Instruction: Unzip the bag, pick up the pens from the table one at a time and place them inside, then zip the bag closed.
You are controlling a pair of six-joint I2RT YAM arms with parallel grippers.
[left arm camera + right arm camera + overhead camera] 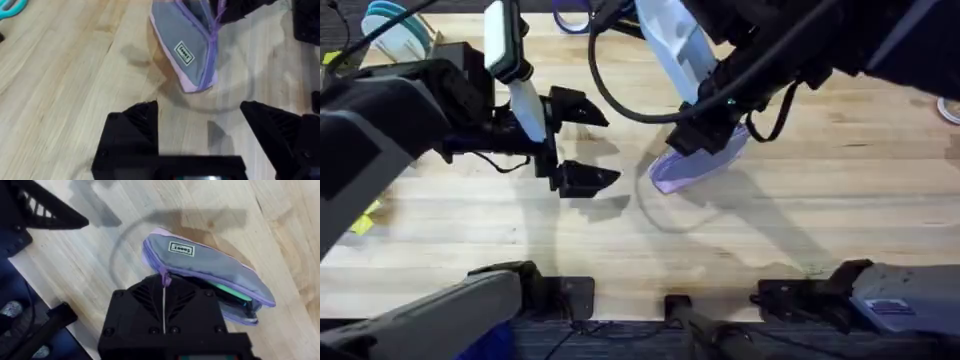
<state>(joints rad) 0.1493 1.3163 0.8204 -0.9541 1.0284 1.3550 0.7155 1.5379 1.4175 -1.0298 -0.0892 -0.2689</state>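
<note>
My left gripper is to go to the bag and grab it by its labelled end point(670, 181) point(198, 80), because the sides are free there and my right gripper crowds the zipper pull.
The lavender bag point(682, 170) lies near the middle of the table point(820, 220), one end raised. My right gripper point(692, 138) reaches in from the upper right and is shut on the bag's purple zipper pull point(165, 278). In the right wrist view the bag point(210, 262) shows its pale label point(181, 249) and gapes at one end, where green pens point(233, 293) lie inside. My left gripper point(582, 143) hovers open just left of the bag with nothing between its fingers. From the left wrist, the bag point(186, 55) sits beyond the spread fingers point(135, 122).
Teal scissors point(10, 7) lie off to the side in the left wrist view. A blue-and-white round object point(390, 25) stands at the far left corner. A small yellow item point(360, 222) lies at the left edge. Bare wood stretches right of the bag.
</note>
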